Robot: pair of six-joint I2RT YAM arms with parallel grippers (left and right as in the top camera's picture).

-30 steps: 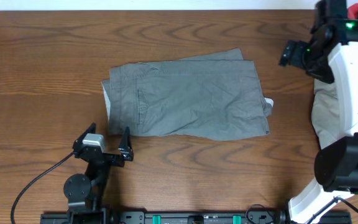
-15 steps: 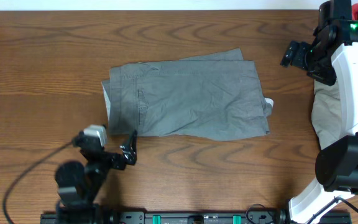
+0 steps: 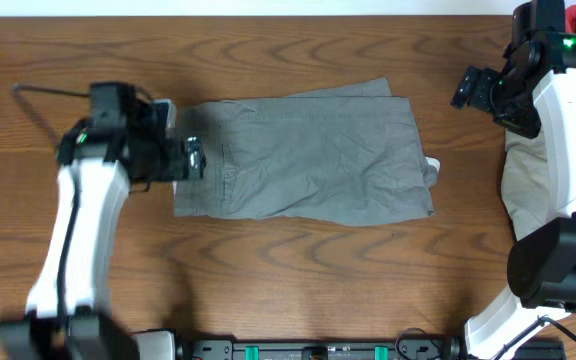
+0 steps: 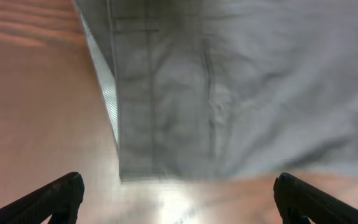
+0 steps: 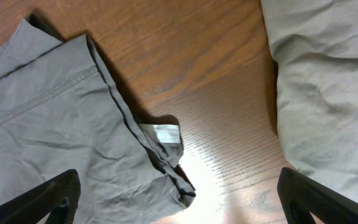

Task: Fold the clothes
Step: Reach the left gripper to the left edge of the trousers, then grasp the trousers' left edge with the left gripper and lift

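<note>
My left gripper should grab the waistband edge (image 3: 185, 196) next. Then it can fold the grey shorts' waistband end over toward the edge with the white label (image 3: 426, 166).
A grey folded pair of shorts (image 3: 308, 160) lies flat in the middle of the wooden table. My left gripper (image 3: 190, 160) is open and empty, over the shorts' left edge by the waistband; the left wrist view shows the waistband corner (image 4: 135, 143) just ahead of the wide-open fingers (image 4: 179, 196). My right gripper (image 3: 465, 88) is open and empty, held above the table off the shorts' upper right corner. The right wrist view shows the shorts' right edge (image 5: 61, 124) with a white label (image 5: 165, 133).
A pile of pale grey cloth (image 3: 528, 185) lies at the right edge beside the right arm's base; it also shows in the right wrist view (image 5: 328, 87). Bare wood surrounds the shorts. A black cable (image 3: 43, 92) runs at the left.
My left arm has swung up from the front edge of the table to the shorts' left edge. The right arm has barely moved. The shorts have not moved.
</note>
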